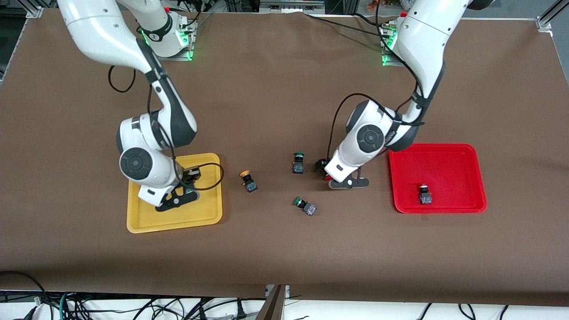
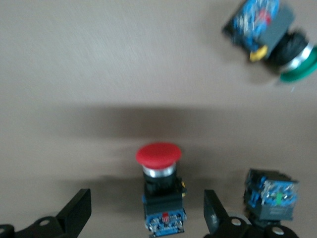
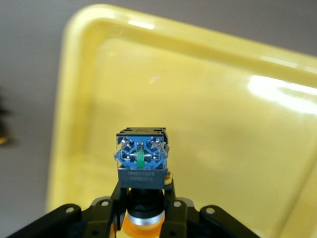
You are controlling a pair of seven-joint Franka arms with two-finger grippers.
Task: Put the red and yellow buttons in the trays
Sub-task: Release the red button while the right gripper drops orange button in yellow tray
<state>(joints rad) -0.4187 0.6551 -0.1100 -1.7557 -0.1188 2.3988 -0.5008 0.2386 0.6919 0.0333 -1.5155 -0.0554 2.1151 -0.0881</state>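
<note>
The robot's left gripper should grab the red-capped button by its grey body [image 2: 165,204], so that the red-capped button's red cap [image 2: 158,155] stays free over the red tray.
My right gripper [image 1: 189,178] is over the yellow tray [image 1: 173,218], shut on a yellow-capped button [image 3: 141,171] by the neck, grey body pointing out over the tray [image 3: 208,119]. My left gripper [image 1: 332,176] is low over the table beside the red tray [image 1: 444,164], open. Its black fingers [image 2: 77,213] stand either side of a red-capped button [image 2: 159,191] lying on the brown mat, without touching it. A second red button [image 1: 425,194] lies in the red tray. A second yellow button [image 1: 248,181] lies on the mat between the yellow tray and the left gripper.
Two green-capped switches lie on the mat: one [image 1: 298,162] close beside the left gripper, one [image 1: 305,206] nearer the front camera. Both show in the left wrist view, one [image 2: 270,196] next to a finger, one [image 2: 277,37] farther off.
</note>
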